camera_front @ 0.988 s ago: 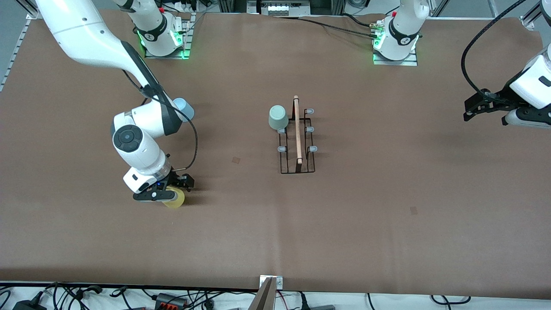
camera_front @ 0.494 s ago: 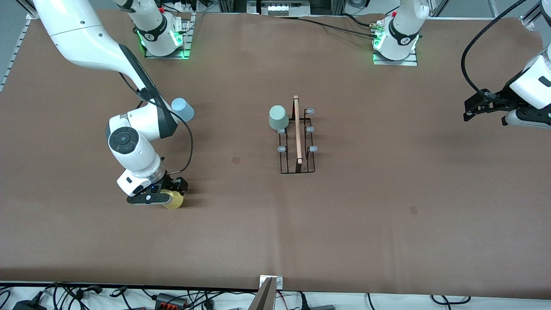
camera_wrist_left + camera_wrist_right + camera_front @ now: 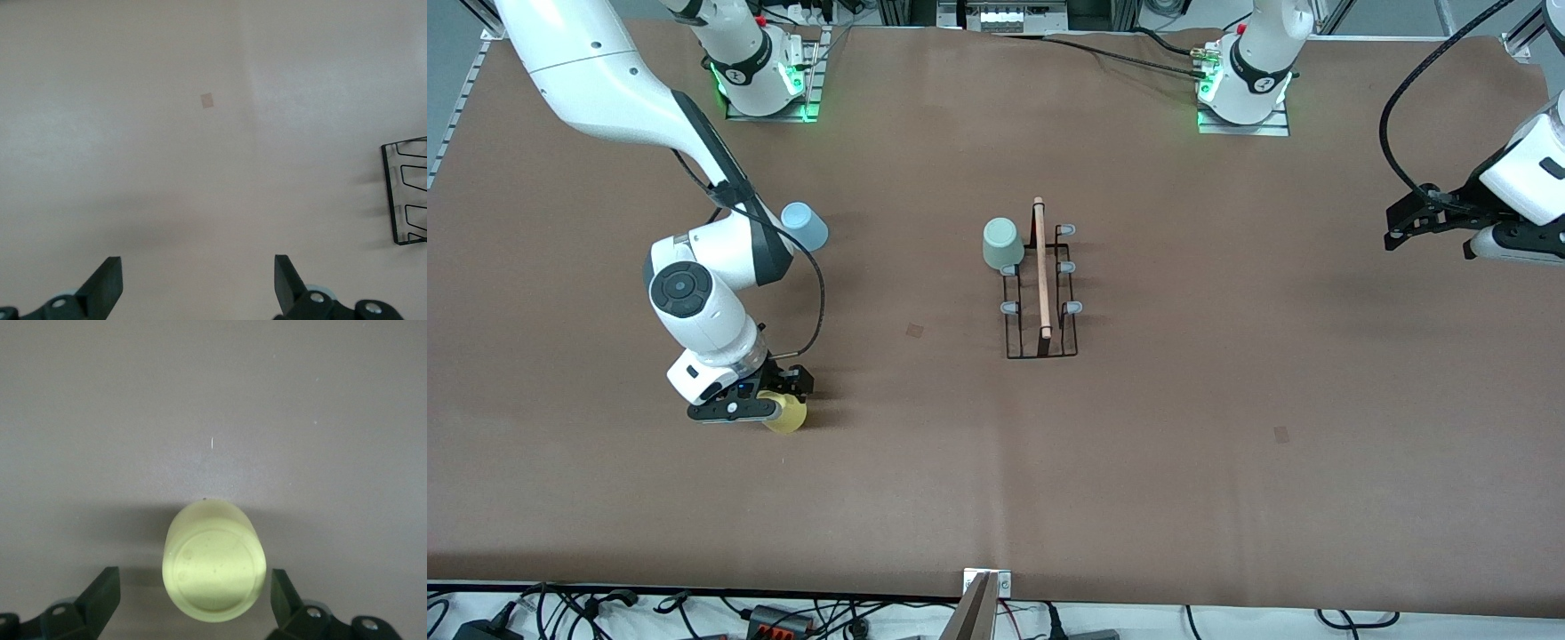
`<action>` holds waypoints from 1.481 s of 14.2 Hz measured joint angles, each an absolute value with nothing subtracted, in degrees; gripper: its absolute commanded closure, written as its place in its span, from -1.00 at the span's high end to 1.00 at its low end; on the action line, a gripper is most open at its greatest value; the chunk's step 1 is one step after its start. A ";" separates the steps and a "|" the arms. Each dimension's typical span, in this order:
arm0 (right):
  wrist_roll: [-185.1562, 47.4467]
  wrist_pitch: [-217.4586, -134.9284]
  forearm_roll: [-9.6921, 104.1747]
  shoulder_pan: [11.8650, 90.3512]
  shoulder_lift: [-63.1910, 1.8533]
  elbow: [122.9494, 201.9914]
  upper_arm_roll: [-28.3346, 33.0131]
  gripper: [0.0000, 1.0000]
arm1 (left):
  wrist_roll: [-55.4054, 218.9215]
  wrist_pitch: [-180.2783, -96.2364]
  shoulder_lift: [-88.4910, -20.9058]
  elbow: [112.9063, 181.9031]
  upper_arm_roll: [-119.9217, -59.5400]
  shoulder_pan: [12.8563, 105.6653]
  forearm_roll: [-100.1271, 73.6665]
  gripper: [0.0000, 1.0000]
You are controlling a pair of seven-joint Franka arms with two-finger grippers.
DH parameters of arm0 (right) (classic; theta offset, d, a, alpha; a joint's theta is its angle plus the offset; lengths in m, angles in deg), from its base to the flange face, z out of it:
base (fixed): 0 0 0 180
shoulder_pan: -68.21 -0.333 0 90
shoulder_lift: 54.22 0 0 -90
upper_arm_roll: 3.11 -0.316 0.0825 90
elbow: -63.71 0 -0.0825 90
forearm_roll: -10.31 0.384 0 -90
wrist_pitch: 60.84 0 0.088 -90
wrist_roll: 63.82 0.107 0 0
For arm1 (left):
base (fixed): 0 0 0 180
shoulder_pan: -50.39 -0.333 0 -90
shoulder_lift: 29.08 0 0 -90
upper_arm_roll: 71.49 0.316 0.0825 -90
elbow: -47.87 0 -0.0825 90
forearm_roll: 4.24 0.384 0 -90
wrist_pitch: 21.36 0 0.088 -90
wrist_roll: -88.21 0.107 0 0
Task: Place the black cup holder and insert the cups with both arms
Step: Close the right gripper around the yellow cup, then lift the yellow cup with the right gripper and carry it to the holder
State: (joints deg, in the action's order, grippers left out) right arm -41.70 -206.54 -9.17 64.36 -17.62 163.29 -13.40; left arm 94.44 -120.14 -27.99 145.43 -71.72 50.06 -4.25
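Observation:
The yellow cup [image 3: 790,416] will be picked up next by my right gripper, by its side near the base, to go into the black cup holder [image 3: 1040,342].
The black cup holder [image 3: 1040,342] with its wooden rod handle [image 3: 1041,267] stands mid-table. A mint cup [image 3: 1002,243] sits upside down on one of its pegs. A light blue cup [image 3: 805,226] stands upside down on the table toward the right arm's end. My right gripper [image 3: 769,404] is low over the yellow cup [image 3: 790,416]. In the right wrist view the cup's base [image 3: 212,563] lies between the open fingers [image 3: 100,597], with a gap on each side. My left gripper [image 3: 1400,227] waits open and empty in the air at the left arm's end; its wrist view shows a corner of the holder [image 3: 403,200].
The table is covered in brown paper. Small darker patches mark it near the holder [image 3: 914,330] and nearer the camera [image 3: 1280,434]. Cables lie along the table's front edge [image 3: 783,613]. A black cable [image 3: 1396,98] loops from the left arm.
My right gripper has shifted a little toward the right arm's end of the table and settled round the yellow cup. The cup, holder and left arm have not moved.

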 measured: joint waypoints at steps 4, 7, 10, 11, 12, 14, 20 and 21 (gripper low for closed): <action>-42.02 -207.88 -9.18 64.36 -16.46 163.30 -12.75 0.81 | 94.46 -120.14 -27.99 145.43 -71.72 50.06 -4.25 1.00; -42.54 -208.13 -9.18 64.36 -16.46 163.25 -12.69 -0.15 | 94.47 -120.14 -27.99 145.43 -71.72 50.06 -4.25 1.00; -42.61 -208.43 -9.19 64.33 -16.53 163.08 -12.70 -0.93 | 94.47 -120.14 -27.99 145.43 -71.72 50.06 -4.25 1.00; -42.74 -208.46 -9.19 64.32 -16.53 162.89 -12.70 -0.97 | 94.47 -120.14 -27.99 145.43 -71.72 50.06 -4.25 1.00; -42.98 -208.55 -9.23 64.31 -16.59 162.54 -12.70 -0.97 | 94.47 -120.14 -28.00 145.43 -71.72 50.06 -4.25 1.00; -43.30 -207.73 -9.26 64.07 -17.62 161.34 -12.76 -0.97 | 94.48 -120.14 -28.00 145.43 -71.72 50.06 -4.25 1.00; -24.45 -191.69 -9.12 54.70 -26.58 158.41 -16.73 -1.00 | 94.48 -120.09 -28.02 145.41 -71.72 50.09 -4.25 1.00; -19.54 -188.18 -9.05 51.93 -27.01 156.55 -17.28 -1.00 | 94.48 -120.08 -28.02 145.41 -71.72 50.09 -4.25 1.00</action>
State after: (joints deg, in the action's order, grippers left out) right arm -19.54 -188.18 -9.05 51.93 -27.01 156.55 -17.28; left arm 94.48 -120.08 -28.02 145.41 -71.72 50.09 -4.25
